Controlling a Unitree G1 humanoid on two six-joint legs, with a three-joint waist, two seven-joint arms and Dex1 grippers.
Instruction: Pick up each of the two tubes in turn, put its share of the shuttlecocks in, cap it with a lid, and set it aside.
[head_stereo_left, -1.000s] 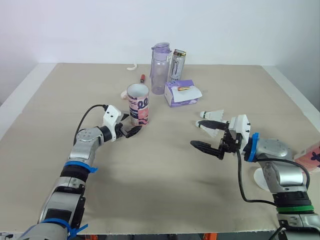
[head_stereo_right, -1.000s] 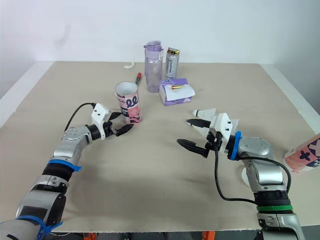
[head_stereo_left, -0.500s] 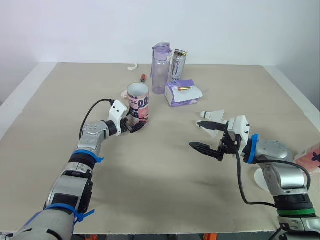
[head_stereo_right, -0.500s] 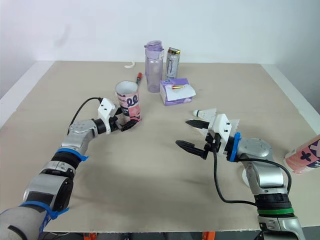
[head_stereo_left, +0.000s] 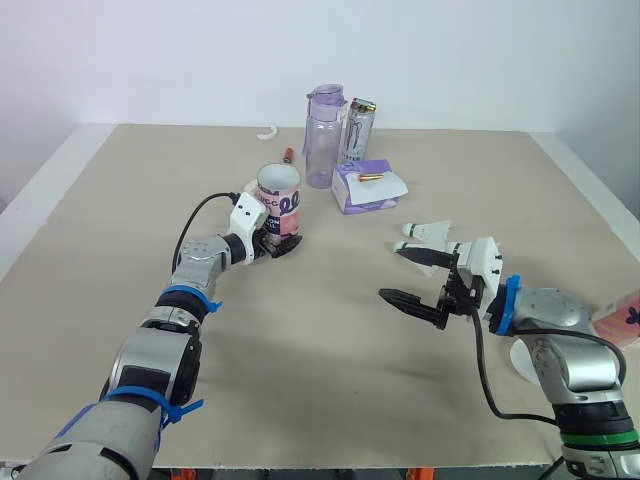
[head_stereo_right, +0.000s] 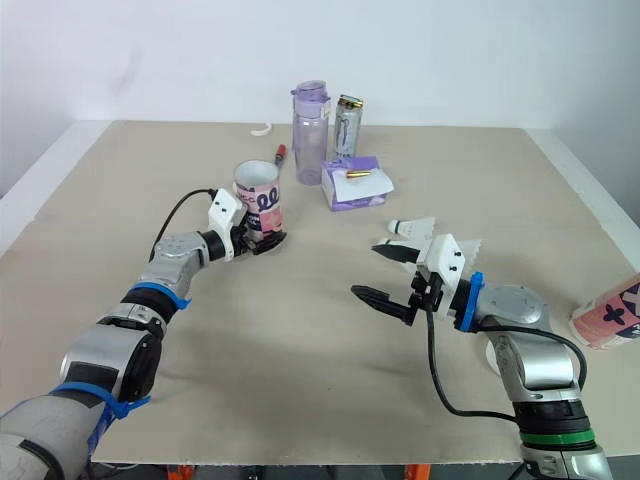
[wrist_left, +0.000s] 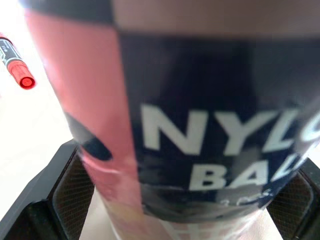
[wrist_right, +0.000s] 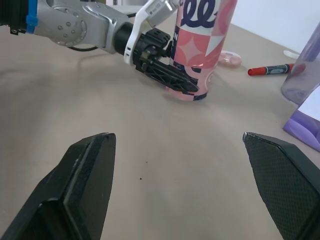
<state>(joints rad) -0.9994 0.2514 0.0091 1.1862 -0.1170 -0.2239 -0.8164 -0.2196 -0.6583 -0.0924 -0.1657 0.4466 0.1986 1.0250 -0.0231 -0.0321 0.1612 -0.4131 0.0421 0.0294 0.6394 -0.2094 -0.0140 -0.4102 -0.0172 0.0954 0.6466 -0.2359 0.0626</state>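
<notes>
I will next grab the pink and navy tube by its printed side (head_stereo_left: 279, 210) (wrist_left: 200, 150) with my left gripper. Then the tube gets its share of shuttlecocks.
A pink and navy tube (head_stereo_left: 279, 203) stands upright, mouth up, at the table's middle left. My left gripper (head_stereo_left: 276, 245) is at its base, open, with a pad (wrist_left: 72, 192) close on each side of the tube's wall (wrist_left: 200, 125). My right gripper (head_stereo_left: 392, 271) hovers open and empty at the right, low over the table. Just behind it lie two white shuttlecocks (head_stereo_left: 428, 231). A second pink tube (head_stereo_right: 608, 312) lies at the far right edge. A white lid (head_stereo_left: 520, 356) sits by my right forearm, and a small rounded pink object (wrist_right: 230, 59) lies behind the upright tube.
At the back stand a purple bottle (head_stereo_left: 323, 135) and a clear can (head_stereo_left: 356, 130), with a purple tissue box (head_stereo_left: 365, 187) in front of them. A red marker (head_stereo_left: 286, 155) and a small white hook (head_stereo_left: 265, 132) lie behind the tube.
My left gripper has moved forward from beside the tube until its fingers stand around the base. The right gripper has hardly shifted.
</notes>
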